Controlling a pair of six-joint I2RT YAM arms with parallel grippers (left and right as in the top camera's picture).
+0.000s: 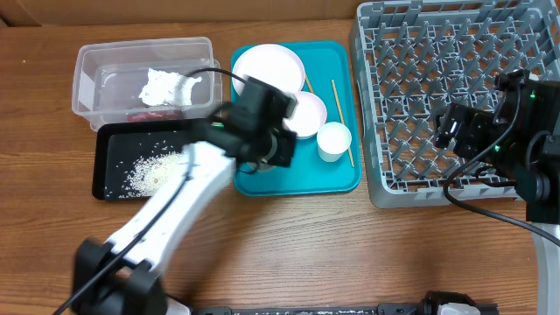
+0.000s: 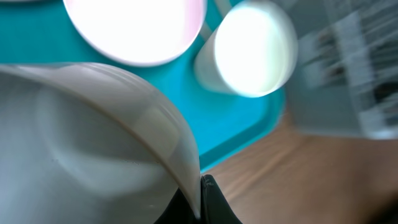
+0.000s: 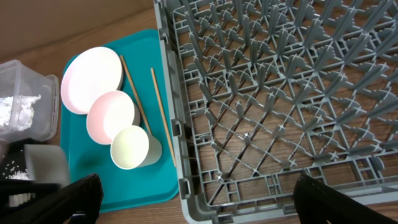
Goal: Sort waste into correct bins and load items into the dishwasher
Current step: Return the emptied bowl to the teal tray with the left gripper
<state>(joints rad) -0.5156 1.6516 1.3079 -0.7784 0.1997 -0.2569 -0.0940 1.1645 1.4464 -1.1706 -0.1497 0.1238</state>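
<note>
The white bowl's outer side tips up above the teal tray, so I will lower and level the white bowl before opening my left gripper.
My left gripper is shut on the rim of a white bowl, which fills the left of the left wrist view. From overhead, the left gripper hangs over the teal tray and hides that bowl. On the tray lie the round plate, a second bowl, the small cup and two chopsticks. My right gripper is open over the grey dish rack, with nothing between its fingers.
The clear tub at the back left holds a white tissue and reddish scraps. In front of it, the black tray holds loose rice. The rack fills the right side.
</note>
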